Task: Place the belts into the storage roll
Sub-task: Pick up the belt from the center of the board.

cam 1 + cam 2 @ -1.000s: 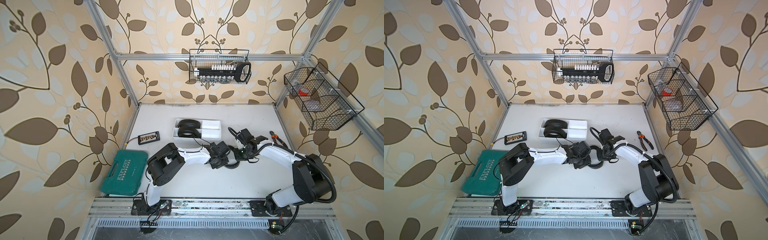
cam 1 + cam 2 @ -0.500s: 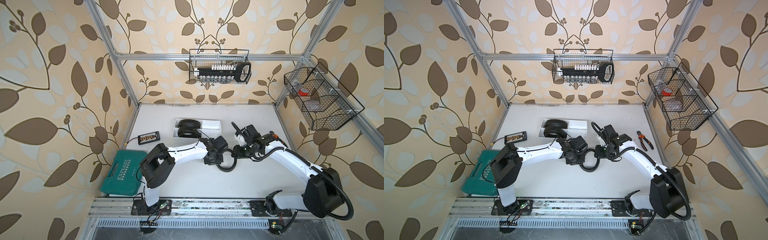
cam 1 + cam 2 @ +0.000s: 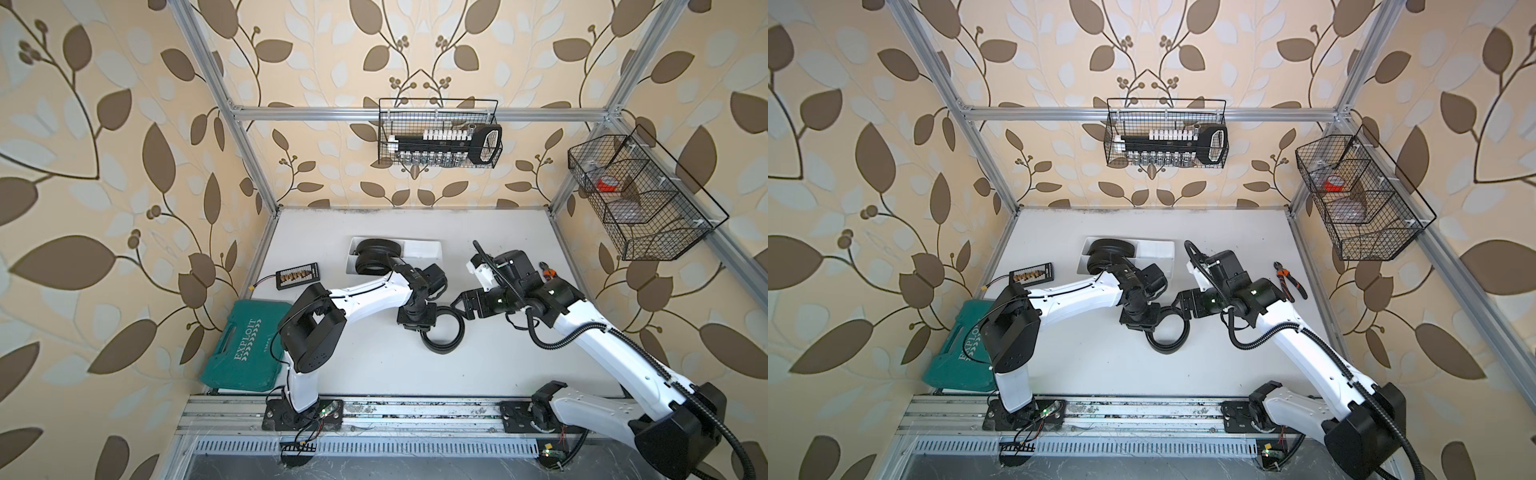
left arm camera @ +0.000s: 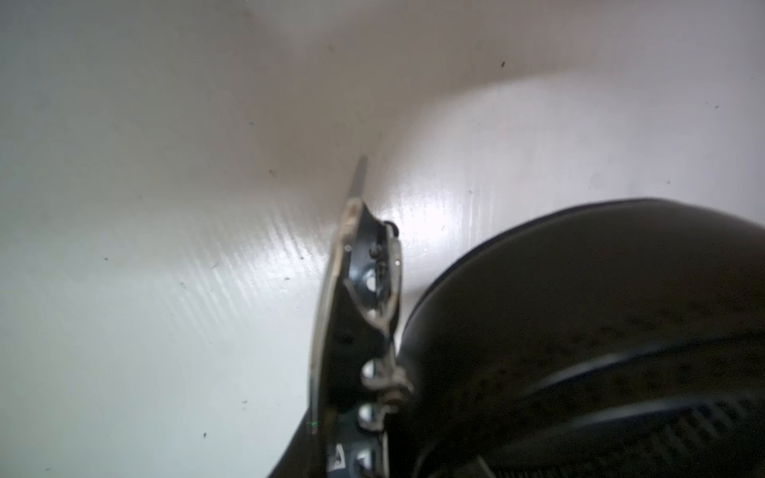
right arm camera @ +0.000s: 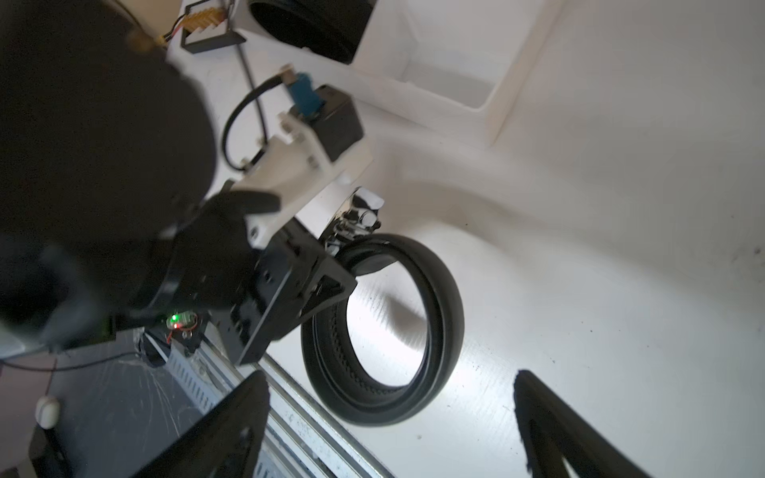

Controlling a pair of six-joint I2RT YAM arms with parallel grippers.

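Note:
Next, my right gripper grabs the coiled belt across both edges, clear of the buckle [image 5: 356, 223], to put it into the storage box.
A black belt [image 3: 454, 338] coiled into a ring hangs from my left gripper [image 3: 417, 321] at mid-table, also in a top view [image 3: 1170, 341]. The left gripper [image 5: 327, 285] is shut on the coil beside its metal buckle [image 5: 356, 223]; the buckle [image 4: 364, 289] and strap [image 4: 579, 310] show in the lower middle and right of the left wrist view. My right gripper [image 3: 459, 308] stands open just right of the ring, its fingertips [image 5: 252, 385] wide apart and touching nothing. The white storage box [image 3: 422, 249] lies behind, with two coiled belts [image 3: 376, 255] in its left compartments.
A green tool case [image 3: 245, 345] sits front left, with a small black bit holder [image 3: 297, 275] behind it. Pliers [image 3: 548, 272] lie near the right edge. Wire baskets hang on the back wall [image 3: 438, 139] and the right wall [image 3: 640, 195].
My right gripper has opened, let go of the coiled belt and moved up. The left gripper keeps hold of the belt, whose ring now shows between the arms.

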